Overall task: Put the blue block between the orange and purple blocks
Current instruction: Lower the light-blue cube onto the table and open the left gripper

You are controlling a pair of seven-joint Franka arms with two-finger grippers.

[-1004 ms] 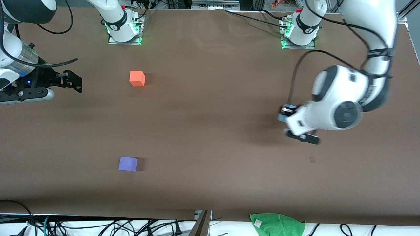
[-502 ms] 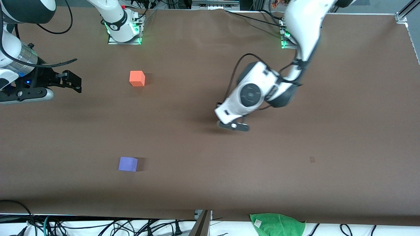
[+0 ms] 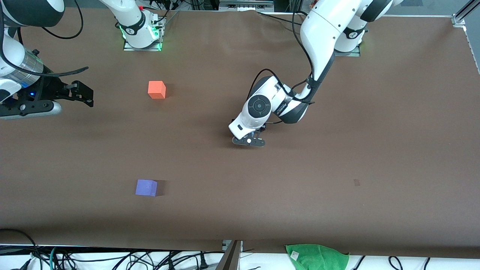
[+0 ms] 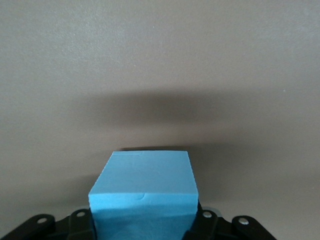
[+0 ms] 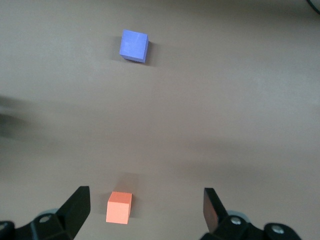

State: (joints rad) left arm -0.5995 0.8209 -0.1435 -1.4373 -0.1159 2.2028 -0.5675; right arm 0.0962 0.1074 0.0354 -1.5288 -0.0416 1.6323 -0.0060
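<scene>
My left gripper opens next, since the blue block's base is only a little above the tabletop in my left wrist view. The blue block will drop the short way and rest on the table.
My left gripper is shut on the blue block, a light sky-blue cube that fills the space between its fingers. It is low over the middle of the brown table. The arm hides the blue block in the front view. The orange block sits toward the right arm's end, and the purple block lies nearer the front camera than it. My right gripper is open and waits at the right arm's end. Its wrist view shows the orange block and the purple block.
A green cloth lies at the table's near edge, toward the left arm's end. Cables hang below that edge. The two arm bases stand along the edge farthest from the front camera. A small dark mark is on the table.
My left arm has swung from the left arm's end of the table to its middle, carrying the blue block. The right arm and both resting blocks have not moved.
</scene>
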